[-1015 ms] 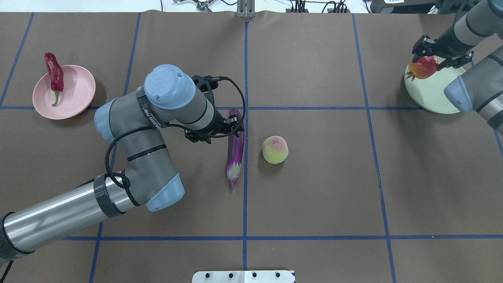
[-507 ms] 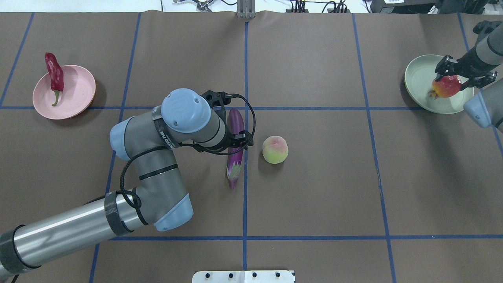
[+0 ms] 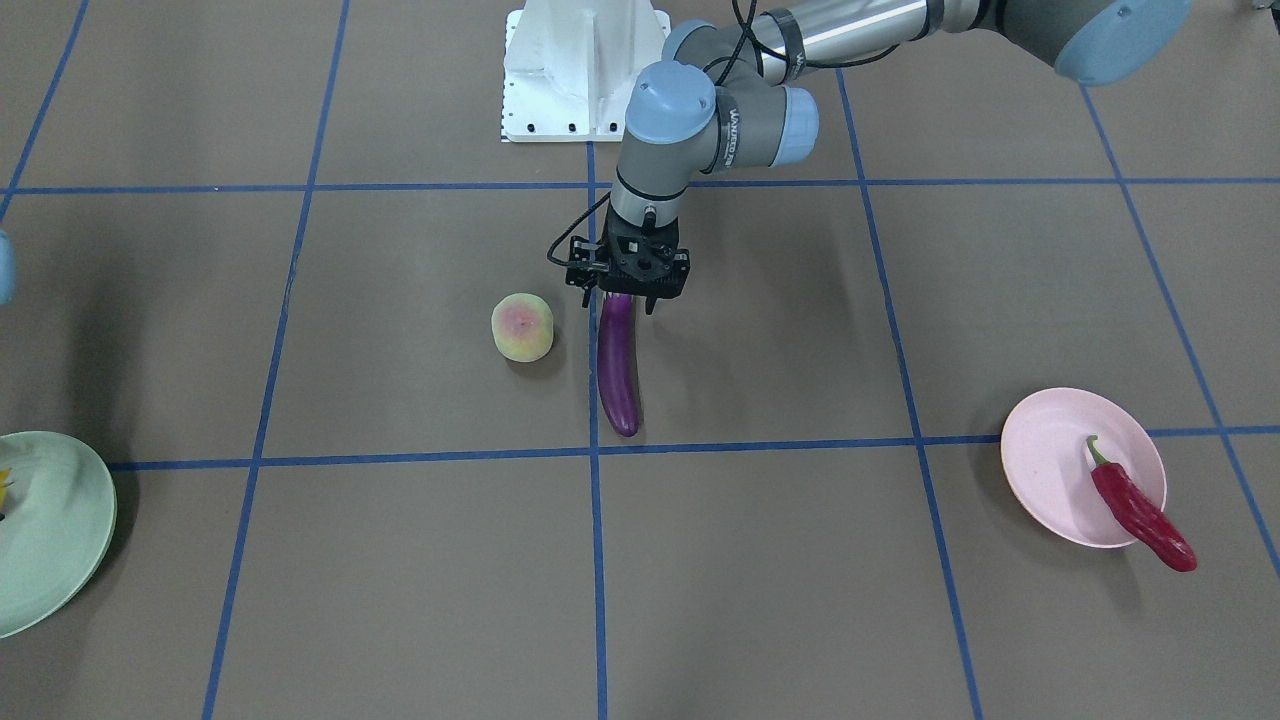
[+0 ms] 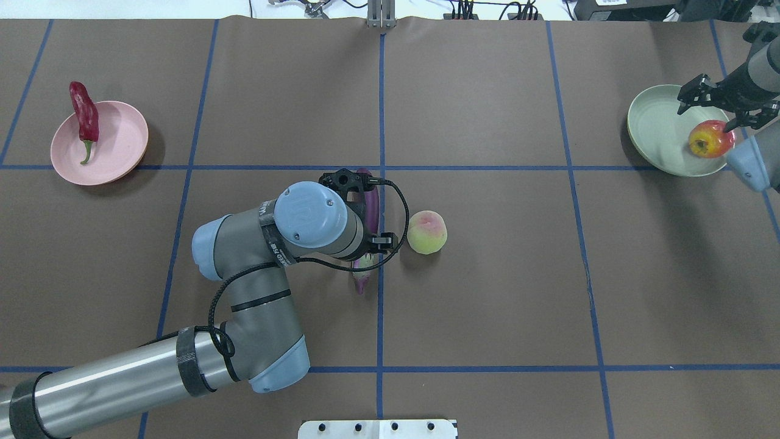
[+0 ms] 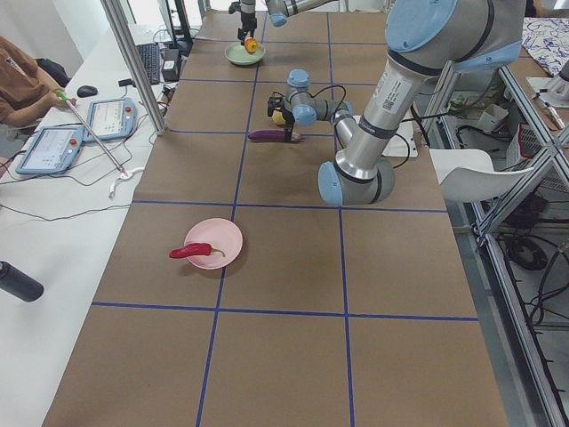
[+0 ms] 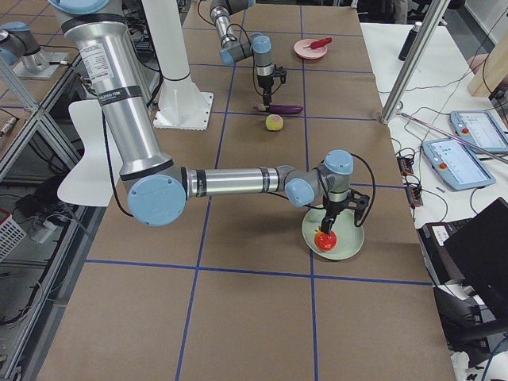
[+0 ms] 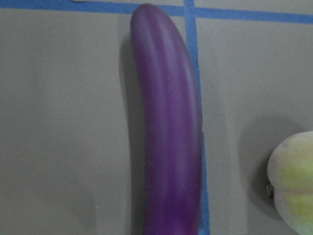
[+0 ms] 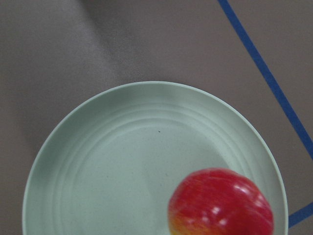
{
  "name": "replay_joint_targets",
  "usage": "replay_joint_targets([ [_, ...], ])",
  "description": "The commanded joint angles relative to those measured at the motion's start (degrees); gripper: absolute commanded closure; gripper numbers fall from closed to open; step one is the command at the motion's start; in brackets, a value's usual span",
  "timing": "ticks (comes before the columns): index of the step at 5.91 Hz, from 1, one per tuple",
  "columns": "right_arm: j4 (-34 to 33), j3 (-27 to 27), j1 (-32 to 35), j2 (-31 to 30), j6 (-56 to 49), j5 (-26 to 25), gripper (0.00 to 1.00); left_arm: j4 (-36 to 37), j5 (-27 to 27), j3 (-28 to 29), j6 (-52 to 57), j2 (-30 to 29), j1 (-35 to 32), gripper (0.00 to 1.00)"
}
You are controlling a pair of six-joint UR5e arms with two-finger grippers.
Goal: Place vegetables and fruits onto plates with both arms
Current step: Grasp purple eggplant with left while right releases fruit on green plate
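Observation:
My left gripper grabs the purple eggplant by its stem end (image 3: 617, 300) next, to set it on the pink plate (image 3: 1062, 462) beside the red chili.
The purple eggplant (image 3: 618, 370) lies along the centre tape line and fills the left wrist view (image 7: 168, 132). My left gripper (image 3: 622, 300) is open, low over its end nearest the robot, one finger on each side. The yellow-green fruit (image 4: 426, 231) sits just beside it. The red chili (image 4: 84, 116) lies on the pink plate (image 4: 119, 149), its tip over the rim. The red-orange fruit (image 4: 710, 138) lies on the mint plate (image 4: 655, 122), also seen in the right wrist view (image 8: 220, 205). My right gripper (image 4: 707, 116) is open and empty just above it.
The white base block (image 4: 378, 428) stands at the table's near edge. Blue tape lines (image 4: 381, 91) grid the brown table. A metal post (image 4: 381, 15) stands at the far edge. An operator (image 5: 22, 80) sits with tablets beside the table.
My right gripper lowered the red-orange fruit onto the mint plate, opened and let it go. My left gripper moved along the eggplant toward the robot; the eggplant has not moved.

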Motion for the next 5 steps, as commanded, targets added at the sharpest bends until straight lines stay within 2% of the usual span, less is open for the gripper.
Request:
replay_joint_targets([
  [1, 0.1, 0.6, 0.6, 0.0, -0.2, 1.0, 0.0, 0.2, 0.3, 0.4, 3.1, -0.1, 0.1, 0.27],
  [2, 0.1, 0.6, 0.6, 0.0, -0.1, 1.1, 0.0, 0.2, 0.3, 0.6, 3.1, -0.1, 0.3, 0.33],
  [4, -0.1, 2.0, 0.6, -0.4, 0.5, 2.3, 0.0, 0.1, 0.2, 1.1, 3.0, -0.7, 0.5, 0.88],
  [5, -0.5, 3.5, 0.6, -0.6, 0.9, 4.3, 0.0, 0.1, -0.2, 0.5, 2.3, -1.5, 0.4, 1.0],
])
